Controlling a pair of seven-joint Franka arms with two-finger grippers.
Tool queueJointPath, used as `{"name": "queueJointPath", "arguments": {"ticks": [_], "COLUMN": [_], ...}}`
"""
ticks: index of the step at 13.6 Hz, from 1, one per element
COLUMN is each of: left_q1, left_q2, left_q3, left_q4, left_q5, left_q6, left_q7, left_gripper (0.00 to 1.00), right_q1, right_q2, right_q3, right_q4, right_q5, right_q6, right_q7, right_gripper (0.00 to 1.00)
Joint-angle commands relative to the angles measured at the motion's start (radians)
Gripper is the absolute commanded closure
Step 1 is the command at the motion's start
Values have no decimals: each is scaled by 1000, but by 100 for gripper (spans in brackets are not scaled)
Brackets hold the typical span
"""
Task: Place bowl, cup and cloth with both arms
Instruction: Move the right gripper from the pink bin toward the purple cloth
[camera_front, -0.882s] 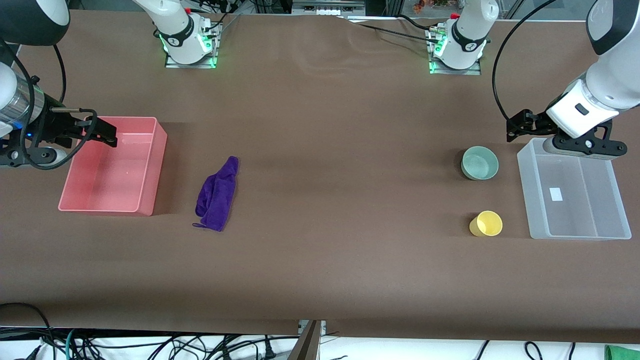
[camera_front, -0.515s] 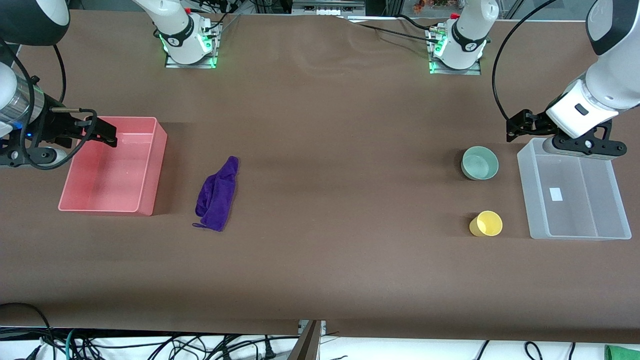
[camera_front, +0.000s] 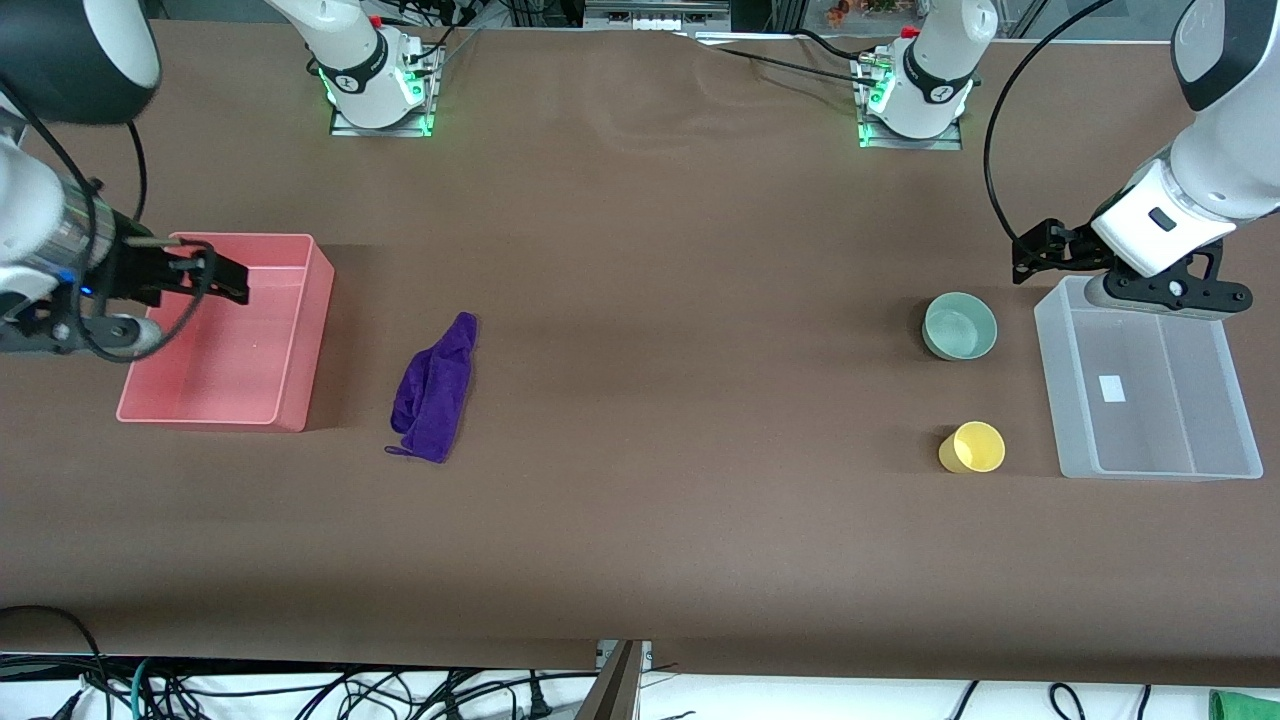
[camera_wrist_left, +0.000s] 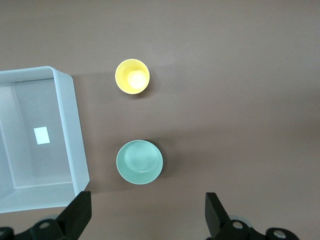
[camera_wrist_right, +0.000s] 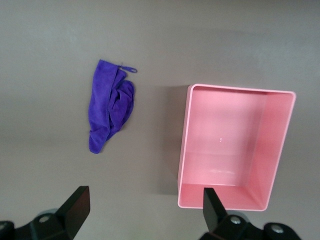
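Note:
I need to grab the purple cloth by its crumpled middle (camera_front: 437, 386) (camera_wrist_right: 112, 106) with my right gripper next. Then I can put the cloth in the pink bin.
The pale green bowl (camera_front: 960, 325) stands upright on the brown table toward the left arm's end. The yellow cup (camera_front: 973, 447) stands nearer the front camera than the bowl. Both show in the left wrist view, the bowl (camera_wrist_left: 139, 161) and the cup (camera_wrist_left: 132, 76). The purple cloth (camera_front: 437, 388) lies crumpled toward the right arm's end and also shows in the right wrist view (camera_wrist_right: 110, 105). My left gripper (camera_front: 1035, 252) is open and empty, up in the air beside the clear bin's corner (camera_wrist_left: 147, 220). My right gripper (camera_front: 215, 275) is open and empty, over the pink bin (camera_wrist_right: 145, 215).
An empty pink bin (camera_front: 322, 300) stands beside the cloth at the right arm's end (camera_wrist_right: 184, 150). A clear plastic bin (camera_front: 1048, 380) with a white label inside stands beside the bowl and cup at the left arm's end (camera_wrist_left: 75, 135).
My right gripper has moved a little toward the cloth, farther over the pink bin. My left gripper and the objects have not visibly moved.

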Motion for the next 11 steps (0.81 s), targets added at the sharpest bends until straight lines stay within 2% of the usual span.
{"name": "queueJointPath", "arguments": {"ticks": [1,3,6,7,8,11], "left_q1": [-10,-10,-10,-10,-10,-9], "left_q2": [-5,-5,-5,-5,-5,0], "left_q3": [8,8,8,8,8,8], "left_q4": [-8,-8,-8,-8,-8,-11], "left_q5": [-17,-18,-17,-17,-18,-17], "left_q6": [12,12,12,12,12,12], "left_q7": [-7,-7,-7,-7,-5,2], "left_gripper": [0,0,0,0,0,0], "right_q1": [12,27,18,18,18,50], "right_q2": [100,122,124,130,141,217], "right_q3": [10,15,39,60,85,94], "right_q4": [-2,-95,-337,-391,-425,-448], "right_q5": [-9,2,89,92,92,85], "right_q6": [18,125,436,525,591,709], "right_q7": [-7,12,87,121,153,198], "right_gripper": [0,0,0,0,0,0]}}
